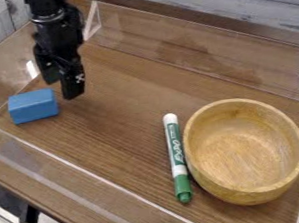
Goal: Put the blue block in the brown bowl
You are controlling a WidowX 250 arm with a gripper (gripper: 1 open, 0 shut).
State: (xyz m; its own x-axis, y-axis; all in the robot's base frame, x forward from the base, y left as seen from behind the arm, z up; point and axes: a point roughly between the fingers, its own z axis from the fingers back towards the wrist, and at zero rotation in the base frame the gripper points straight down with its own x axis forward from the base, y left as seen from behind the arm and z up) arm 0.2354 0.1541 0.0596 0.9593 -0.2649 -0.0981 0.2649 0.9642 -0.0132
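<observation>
The blue block (32,106) isn't between my fingers yet, as they are above and off to one side of the block. My gripper would miss the block if it closed now, so it should first move about 4 cm across, toward the block, and lower about 3 cm.
The blue block (32,106) lies flat on the wooden table near its left edge. My gripper (58,81) hangs pointing down just above and a little behind the block, its black fingers (73,85) apart and empty, not touching the block. The brown bowl (245,150) sits empty at the right front of the table, far from the gripper.
A green-and-white marker (177,157) lies between the block and the bowl, close to the bowl's left rim. A clear raised wall (63,163) runs along the table's front and left sides. A wooden wall (221,0) stands behind the table.
</observation>
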